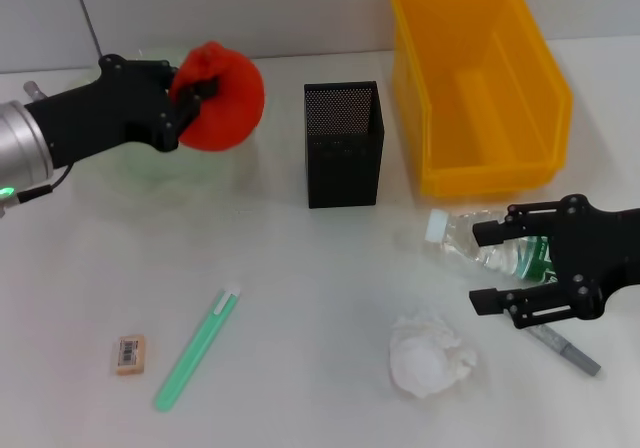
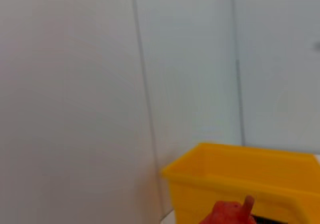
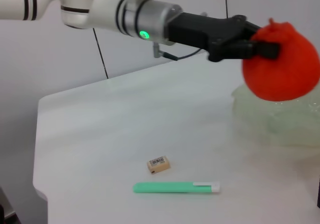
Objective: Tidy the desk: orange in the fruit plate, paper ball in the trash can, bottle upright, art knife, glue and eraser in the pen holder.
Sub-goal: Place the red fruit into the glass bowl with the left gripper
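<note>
I need to keep holding the red-orange orange with my left gripper until the orange has moved about 11 cm across, farther over the pale green fruit plate. The orange is still at the side of the plate, so it's too early to let go.
My left gripper (image 1: 196,96) is shut on the red-orange orange (image 1: 232,106) and holds it over the pale green fruit plate (image 1: 135,168) at the back left. The right wrist view shows this grip (image 3: 252,43), the orange (image 3: 285,66) and the plate (image 3: 285,121). My right gripper (image 1: 490,268) is open, its fingers in the air above the clear bottle (image 1: 478,243) lying on its side. The paper ball (image 1: 430,356) lies in front of it. A grey art knife (image 1: 566,349) lies under the right gripper. The green glue stick (image 1: 197,348) and the eraser (image 1: 130,354) lie at the front left.
The black mesh pen holder (image 1: 343,144) stands at the middle back. A yellow bin (image 1: 480,88) stands at the back right, right behind the bottle. It also shows in the left wrist view (image 2: 250,184). A white wall runs behind the table.
</note>
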